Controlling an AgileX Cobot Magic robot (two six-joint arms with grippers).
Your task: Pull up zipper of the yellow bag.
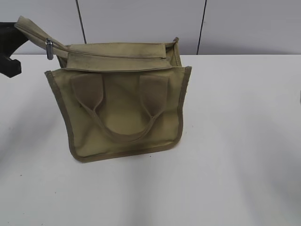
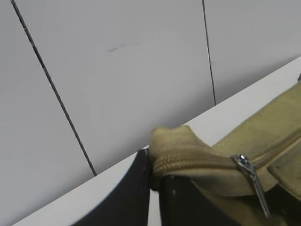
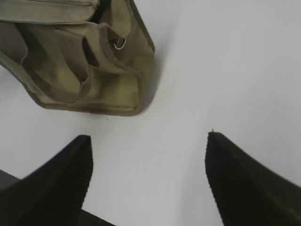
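The zipper tape (image 1: 42,36) lies close against the top of the silver pull. My right gripper should next grab the pull by its free hanging end (image 1: 50,55).
The yellow bag (image 1: 124,110) stands upright on the white table, one looped handle on its face. Its zipper (image 1: 113,55) runs along the top panel. The zipper's tail end sticks out to the upper left, with the silver pull (image 1: 49,49) hanging near it. My left gripper (image 2: 154,181) is shut on that zipper tail end (image 2: 176,153); the pull (image 2: 251,178) hangs just right of the jaws. In the exterior view only a dark part of the left arm (image 1: 9,66) shows at the left edge. My right gripper (image 3: 148,141) is open and empty over bare table, in front of the bag's corner (image 3: 84,66).
A white table (image 1: 235,141) carries the bag. A pale panelled wall (image 1: 141,19) with dark seams stands close behind it. A small metal ring (image 3: 120,44) shows on the bag's side in the right wrist view.
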